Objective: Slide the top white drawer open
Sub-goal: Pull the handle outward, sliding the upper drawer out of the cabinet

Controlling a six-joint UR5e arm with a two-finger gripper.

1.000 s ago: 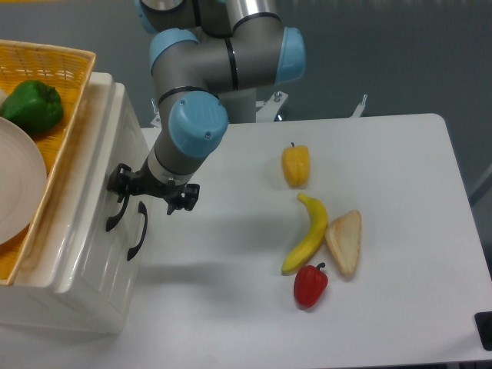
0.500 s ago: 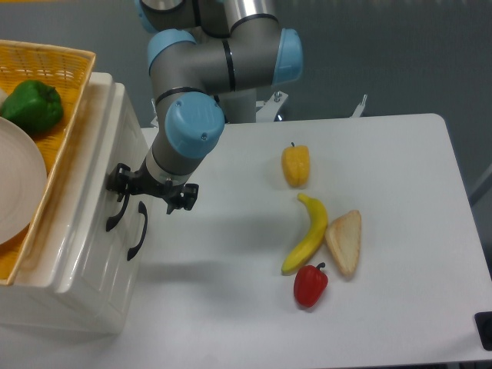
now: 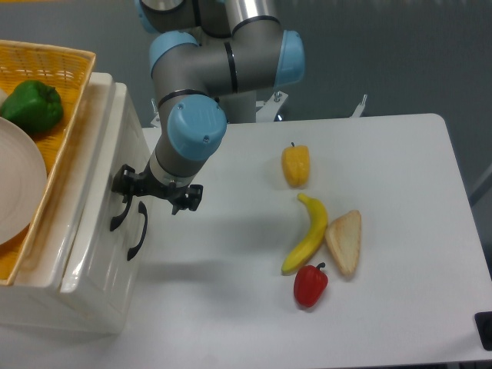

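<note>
The black curved handle should be pulled away from the cabinet by its upper end (image 3: 126, 198) next, with one finger hooked behind it, so that the open gripper can slide the drawer open.
The top white drawer (image 3: 86, 227) is the upper front of the cream-white unit at the left, and it stands a little way out. Its black curved handle (image 3: 117, 214) sits just under my gripper (image 3: 156, 191). My gripper is open, with its left finger (image 3: 123, 181) at the top end of that handle and touching it. Its right finger (image 3: 189, 198) hangs free over the table. The second drawer front, with its own black handle (image 3: 139, 231), lies just below the top one.
A yellow woven basket (image 3: 71, 96) on top of the unit holds a green pepper (image 3: 31, 106) and a white plate (image 3: 15, 184). On the white table (image 3: 400, 177) lie a yellow pepper (image 3: 296, 164), a banana (image 3: 307, 234), a bread slice (image 3: 345, 242) and a red pepper (image 3: 310, 284).
My gripper has shifted a little to the right and down. The top drawer's front and handle have come slightly outward with it.
</note>
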